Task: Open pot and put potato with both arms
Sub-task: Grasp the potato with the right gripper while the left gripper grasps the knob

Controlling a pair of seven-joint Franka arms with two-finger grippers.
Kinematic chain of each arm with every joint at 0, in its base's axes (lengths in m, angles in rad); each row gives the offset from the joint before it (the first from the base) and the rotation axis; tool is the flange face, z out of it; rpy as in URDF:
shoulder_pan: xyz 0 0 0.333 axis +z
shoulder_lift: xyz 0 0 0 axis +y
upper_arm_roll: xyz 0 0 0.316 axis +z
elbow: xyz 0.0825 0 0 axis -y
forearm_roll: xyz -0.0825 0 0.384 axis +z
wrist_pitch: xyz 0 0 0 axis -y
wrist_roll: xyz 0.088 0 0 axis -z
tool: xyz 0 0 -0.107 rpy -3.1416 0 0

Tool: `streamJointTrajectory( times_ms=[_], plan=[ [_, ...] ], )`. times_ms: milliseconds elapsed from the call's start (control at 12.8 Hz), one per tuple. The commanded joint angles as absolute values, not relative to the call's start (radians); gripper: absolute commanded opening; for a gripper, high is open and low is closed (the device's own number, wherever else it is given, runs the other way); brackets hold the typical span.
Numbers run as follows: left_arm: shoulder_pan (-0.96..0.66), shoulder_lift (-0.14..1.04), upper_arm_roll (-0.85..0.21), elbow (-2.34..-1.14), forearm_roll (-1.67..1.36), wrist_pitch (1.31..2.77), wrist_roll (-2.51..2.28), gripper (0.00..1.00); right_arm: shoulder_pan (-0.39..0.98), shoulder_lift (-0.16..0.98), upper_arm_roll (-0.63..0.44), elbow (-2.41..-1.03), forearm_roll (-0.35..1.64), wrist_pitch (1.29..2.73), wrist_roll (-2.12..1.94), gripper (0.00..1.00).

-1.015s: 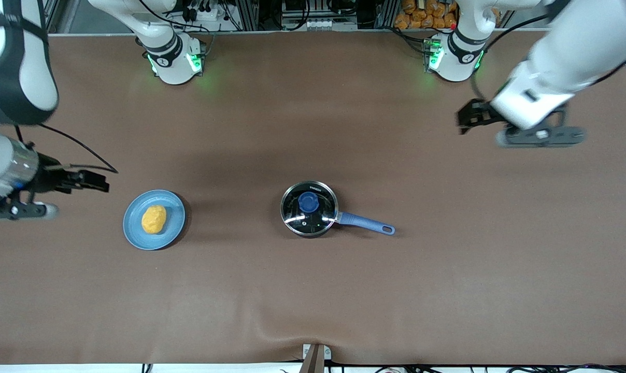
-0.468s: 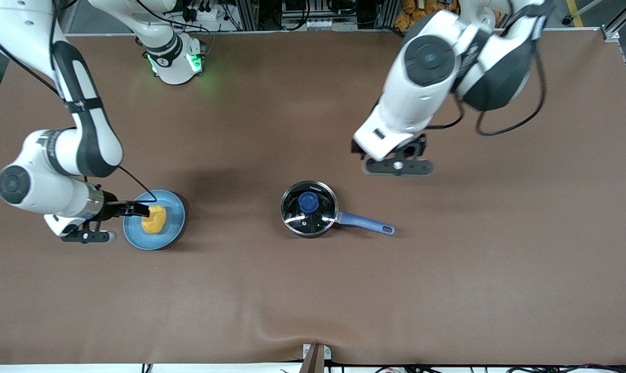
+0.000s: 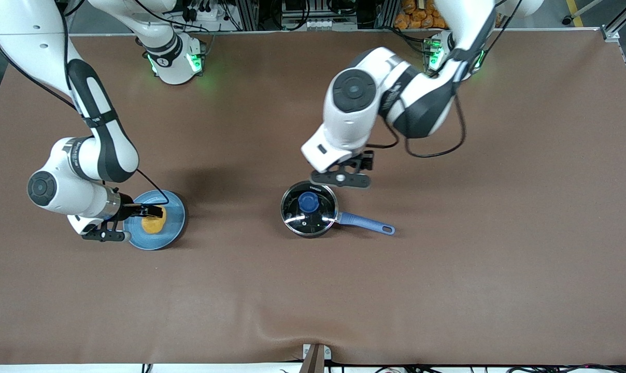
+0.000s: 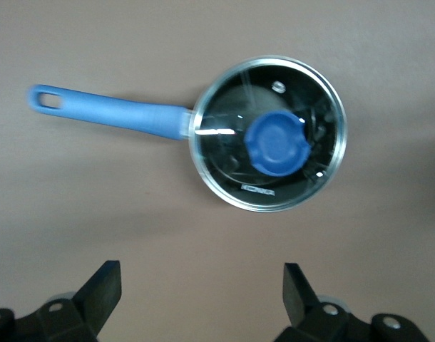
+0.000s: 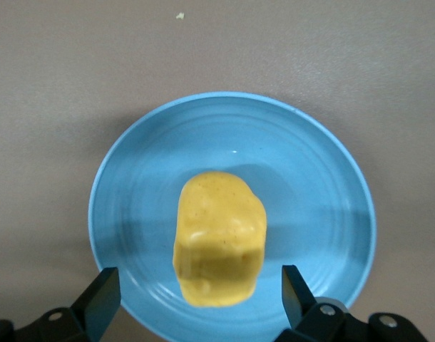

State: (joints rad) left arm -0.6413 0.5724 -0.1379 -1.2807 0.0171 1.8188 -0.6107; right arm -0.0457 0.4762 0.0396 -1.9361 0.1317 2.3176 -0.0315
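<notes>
The fingers of my right gripper stop short of the yellow potato (image 3: 153, 223) on the blue plate (image 3: 166, 238), so they should move down about 3 cm before they close on it.
The pot (image 3: 309, 209) is a small black saucepan with a blue handle (image 3: 367, 224). Its glass lid with a blue knob (image 3: 309, 202) is on. It also shows in the left wrist view (image 4: 269, 135), with the knob (image 4: 277, 142) and handle (image 4: 110, 114). My left gripper (image 3: 364, 161) is open and empty, over bare table just beside the pot's rim (image 4: 201, 299). The yellow-orange potato (image 3: 154, 224) lies on a light-blue plate (image 3: 173, 220). My right gripper (image 3: 146, 211) is open, low over the plate. Its fingers (image 5: 201, 299) stand either side of one end of the potato (image 5: 219, 242), without touching it.
The brown table mat (image 3: 313, 300) is bare around the pot and the plate (image 5: 310, 192). Both arm bases stand along the table edge farthest from the front camera. A small clamp (image 3: 315, 355) sits at the table's nearest edge.
Both arms swung in from the table's ends. The right gripper came down over the plate and potato. The left gripper moved over to beside the pot. Pot and potato have not moved.
</notes>
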Motion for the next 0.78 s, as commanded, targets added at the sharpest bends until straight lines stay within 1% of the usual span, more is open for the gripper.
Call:
streamJointTrajectory(
  times_ms=[0,312,390,546,624,702],
  plan=[
    [-0.702,0.624,-0.110,-1.218,0.040,1.809,-0.602,1.00,-0.034,0.505,0.041,-1.965,0.156,2.393,-0.041,1.00],
    [-0.727,0.673,-0.097,-1.215,0.040,1.874,-0.636,1.00,-0.034,0.522,0.041,-1.964,0.156,2.408,-0.046,1.00],
    [-0.735,0.679,-0.077,-1.213,0.038,1.890,-0.644,1.00,-0.034,0.522,0.041,-1.963,0.156,2.408,-0.055,0.92],
    [-0.756,0.713,-0.051,-1.213,0.038,1.986,-0.670,1.00,-0.035,0.522,0.041,-1.963,0.156,2.407,-0.072,0.50],
    [-0.758,0.730,-0.051,-1.213,0.038,2.044,-0.716,1.00,-0.037,0.522,0.041,-1.963,0.155,2.407,-0.072,0.34],
    [-0.758,0.750,-0.049,-1.212,0.038,2.095,-0.756,1.00,-0.037,0.522,0.041,-1.962,0.155,2.405,-0.077,0.24]
  ],
)
